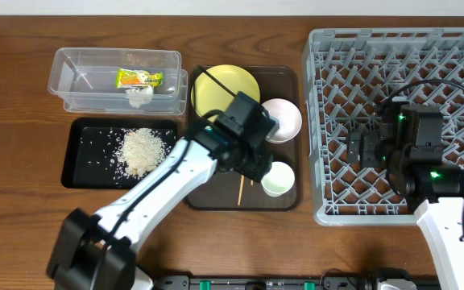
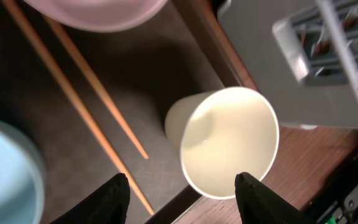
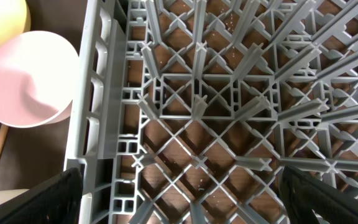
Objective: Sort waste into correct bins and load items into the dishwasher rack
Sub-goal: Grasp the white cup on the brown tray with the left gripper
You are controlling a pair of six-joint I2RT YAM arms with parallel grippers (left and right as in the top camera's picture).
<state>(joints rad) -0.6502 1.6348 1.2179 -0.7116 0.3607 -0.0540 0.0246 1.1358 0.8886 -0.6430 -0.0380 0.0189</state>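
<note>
Next, my left gripper grabs the small white cup's rim on the chopsticks side. This leaves the cup's far body free for right gripper handover and rack loading.
My left gripper (image 2: 182, 202) is open and hovers just above the small white cup (image 2: 229, 140), which stands on the dark-brown serving tray beside the wooden chopsticks (image 2: 86, 106). The cup sits below the fingertips, not yet between them. A light-blue bowl (image 2: 5, 174) is at the left and a pink bowl (image 2: 98, 12) at the top. In the overhead view the left gripper (image 1: 258, 167) is next to the cup (image 1: 278, 179). The yellow plate (image 1: 224, 89) and pink bowl (image 1: 283, 118) lie behind it. My right gripper (image 3: 185, 202) is open and empty over the left part of the grey dishwasher rack (image 1: 401, 121).
The clear tub (image 1: 115, 76) at the back left holds the snack wrapper (image 1: 139, 78) and a white tissue (image 1: 139, 97). The black tray (image 1: 83, 153) holds loose rice (image 1: 143, 151). The brown serving tray (image 1: 288, 76) lies close against the rack's left wall (image 3: 98, 112).
</note>
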